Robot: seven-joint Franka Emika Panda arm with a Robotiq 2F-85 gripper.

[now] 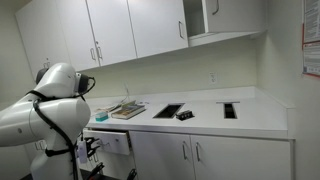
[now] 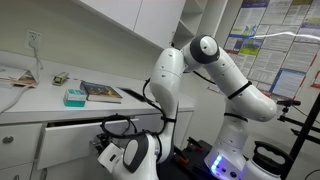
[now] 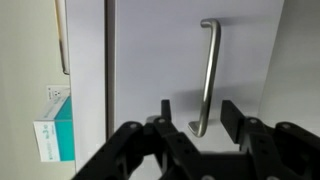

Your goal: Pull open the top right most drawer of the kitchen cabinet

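The gripper needs to grab the silver bar handle (image 3: 209, 80) near its end next, with one finger on either side of the handle. Then it can pull the drawer (image 3: 150, 60) open.
The drawer (image 3: 150, 60) fills the wrist view as a flat white front. Its silver bar handle (image 3: 207, 75) looks upright because the picture is turned. My gripper (image 3: 200, 118) is open, its two black fingers standing either side of the handle's near end without closing on it. In an exterior view the gripper (image 2: 104, 150) is at the drawer front (image 2: 70, 137), just under the countertop. A dark gap runs along the drawer's top edge. The kitchen cabinet (image 1: 200, 155) with its slim handles shows in both exterior views.
A teal box (image 2: 75, 97) and a book (image 2: 100, 93) lie on the countertop above the drawer; the box also shows in the wrist view (image 3: 55, 135). Black items (image 1: 172, 111) lie farther along the counter. White wall cupboards (image 1: 120, 30) hang above. My base (image 2: 235, 150) stands beside the cabinet.
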